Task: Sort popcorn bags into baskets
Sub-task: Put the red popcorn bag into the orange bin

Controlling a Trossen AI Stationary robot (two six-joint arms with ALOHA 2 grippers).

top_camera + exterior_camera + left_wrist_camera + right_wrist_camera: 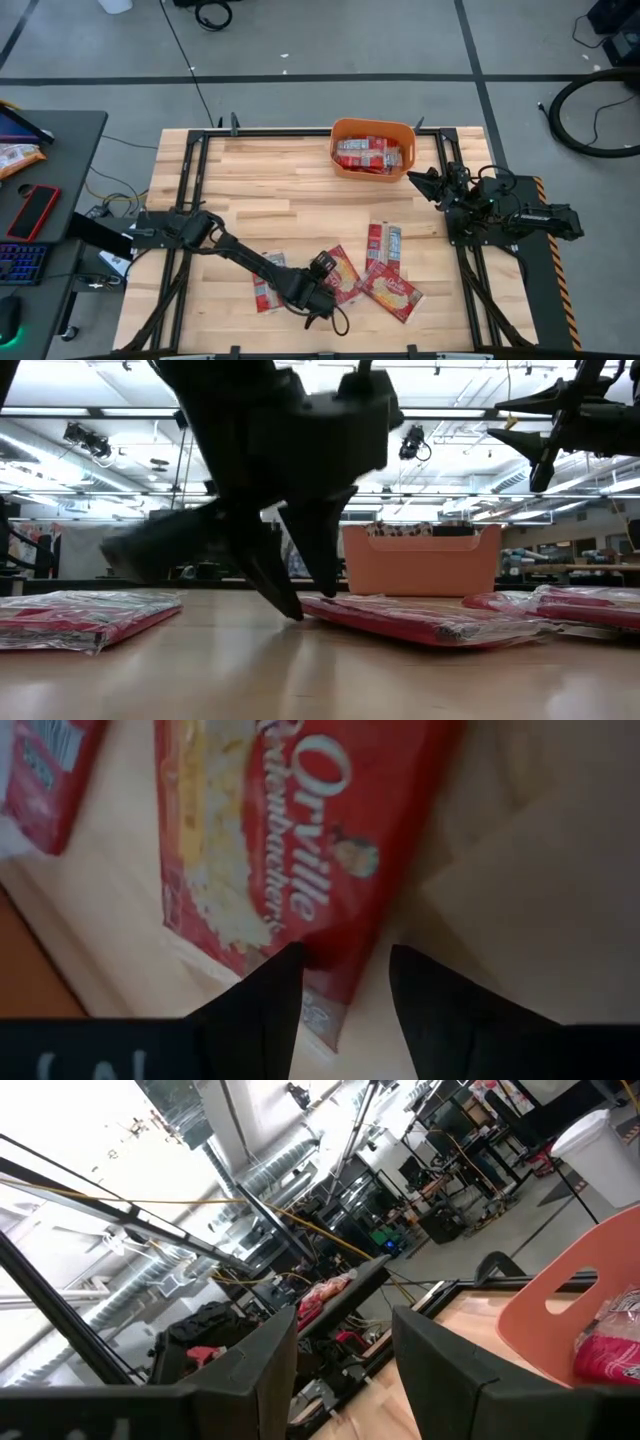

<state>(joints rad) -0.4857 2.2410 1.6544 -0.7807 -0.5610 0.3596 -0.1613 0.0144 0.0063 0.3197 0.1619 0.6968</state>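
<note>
My left gripper grabs the bag's sealed corner (325, 1010) next, to sort the popcorn bag into the orange basket.
The orange basket (372, 147) stands at the table's far edge with red popcorn bags (365, 152) inside. Several more bags lie flat on the near half of the table: (268, 280), (340, 275), (384, 243), (392, 290). My left gripper (325, 290) is open and points down at the near end of the middle bag (290, 840); in the low view one fingertip (290, 610) is down at the table beside the bag's edge and the other is over the bag (420, 622). My right gripper (418, 180) is open, raised in the air just right of the basket (590, 1310). My left gripper (345, 960) comes from above with its open fingers on either side of the bag's near corner (322, 1010). One finger (260, 1005) overlaps the bag's sealed edge. I cannot tell whether either finger touches the bag, which lies flat on the table.
A dark desk left of the table holds a red phone (32, 212), an orange-and-white snack packet (15, 158) and a keyboard (20, 265). Black frame rails (185, 200) run along the table's sides. Bare wood (280, 200) lies between the loose bags and the basket.
</note>
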